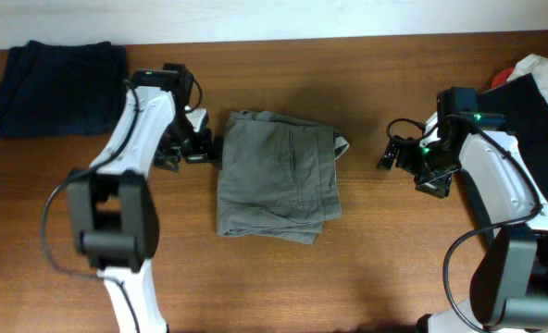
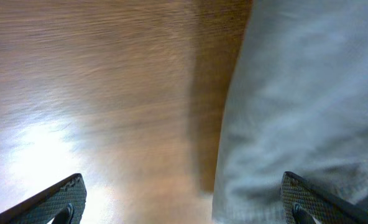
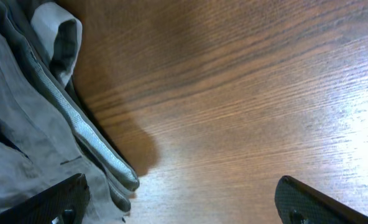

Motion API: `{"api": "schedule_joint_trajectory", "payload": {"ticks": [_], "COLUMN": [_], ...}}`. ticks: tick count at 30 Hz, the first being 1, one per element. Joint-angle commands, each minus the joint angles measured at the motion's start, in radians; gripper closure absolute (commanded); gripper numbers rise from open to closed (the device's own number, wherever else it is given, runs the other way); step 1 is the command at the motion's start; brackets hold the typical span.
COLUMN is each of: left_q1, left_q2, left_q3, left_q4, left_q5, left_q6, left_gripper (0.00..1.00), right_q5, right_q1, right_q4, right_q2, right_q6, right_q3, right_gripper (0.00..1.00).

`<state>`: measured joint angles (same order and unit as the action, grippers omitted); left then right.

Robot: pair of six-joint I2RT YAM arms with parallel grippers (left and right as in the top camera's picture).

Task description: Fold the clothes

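I should next lay the shorts folded onto the navy garment, so I should grab the folded shorts with my left gripper by the smooth edge that faces that garment.
The grey-olive shorts (image 1: 279, 176) lie folded into a rough rectangle in the middle of the wooden table, pale lining showing at their right edge (image 3: 59, 31). My left gripper (image 1: 193, 148) is open and empty, low over the table at the shorts' left edge; in the left wrist view one finger is over bare wood and the other over the fabric (image 2: 308, 106). My right gripper (image 1: 399, 153) is open and empty, to the right of the shorts and apart from them. Its wrist view shows the shorts' layered edge (image 3: 28, 137) at the left.
A dark navy folded garment (image 1: 56, 85) lies at the back left. A large black garment (image 1: 538, 125) with pale and red cloth behind it lies at the right edge, behind my right arm. The wooden table (image 1: 385, 259) surrounds the shorts.
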<state>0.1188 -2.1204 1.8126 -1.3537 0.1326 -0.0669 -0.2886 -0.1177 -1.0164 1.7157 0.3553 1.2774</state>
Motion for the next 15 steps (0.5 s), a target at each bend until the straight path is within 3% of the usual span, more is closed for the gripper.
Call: {"api": "schedule_joint_trajectory", "payload": {"ticks": [1, 4, 9, 15], "left_q1": [-0.010, -0.010, -0.010, -0.010], "left_q2": [0.241, 0.404, 0.337, 0.144], "left_q3": [-0.155, -0.443, -0.471, -0.471], "left_q4": [0.046, 0.288, 0.490, 0.531], "left_q5": [-0.077, 0.008, 0.203, 0.312], "left_q6": [-0.042, -0.042, -0.042, -0.036], "left_gripper": [0.01, 0.01, 0.01, 0.01], "right_q5": [0.012, 0.012, 0.012, 0.012], "right_q1": [-0.007, -0.007, -0.007, -0.007], "right_q4": [0.001, 0.001, 0.001, 0.001], "right_q2": [-0.003, -0.003, -0.003, -0.003], "right_q6": [-0.006, -0.006, -0.006, -0.006], "right_q3": [0.004, 0.004, 0.004, 0.004], "right_gripper": [0.01, 0.02, 0.01, 0.01]}}
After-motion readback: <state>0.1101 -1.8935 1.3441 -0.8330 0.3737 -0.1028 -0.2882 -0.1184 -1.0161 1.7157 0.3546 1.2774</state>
